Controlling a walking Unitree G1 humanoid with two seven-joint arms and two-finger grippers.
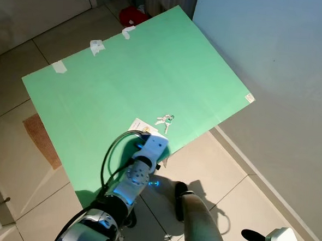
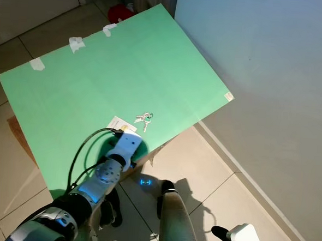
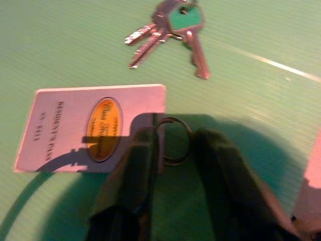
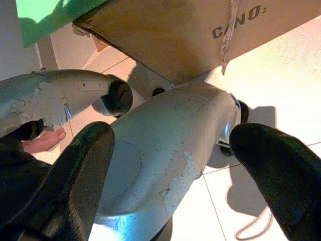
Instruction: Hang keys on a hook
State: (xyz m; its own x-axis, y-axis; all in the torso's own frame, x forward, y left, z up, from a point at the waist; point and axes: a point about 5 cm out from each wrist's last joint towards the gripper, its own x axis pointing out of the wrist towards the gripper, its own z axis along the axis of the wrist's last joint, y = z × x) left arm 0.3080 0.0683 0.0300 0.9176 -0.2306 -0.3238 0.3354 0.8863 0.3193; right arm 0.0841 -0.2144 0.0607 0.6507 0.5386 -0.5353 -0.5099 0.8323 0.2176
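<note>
My left gripper grabs the tag card by the thin metal ring at its corner (image 3: 174, 141) next, since the tag card lies flat against the board.
A bunch of silver keys (image 1: 165, 121), one with a green head (image 3: 184, 17), lies on the green board (image 1: 126, 69) near its front edge. Beside the keys lies a white tag card (image 3: 95, 125) with an orange oval, and a thin metal ring (image 3: 173, 140) sits at the card's corner. My left gripper (image 3: 175, 150) is low over the board and open, one black finger (image 3: 143, 150) on each side of the ring. The keys lie just beyond its fingertips. My right gripper (image 4: 175, 150) hangs low by my leg, its fingers (image 4: 80, 170) spread wide with nothing between them.
The green board lies on a cardboard box (image 4: 165, 35) on the tiled floor (image 1: 239, 174). Bits of white tape (image 1: 95, 46) mark the board's far edge. A pale wall (image 1: 274, 51) rises to the right. A red object (image 1: 132, 14) lies beyond the board.
</note>
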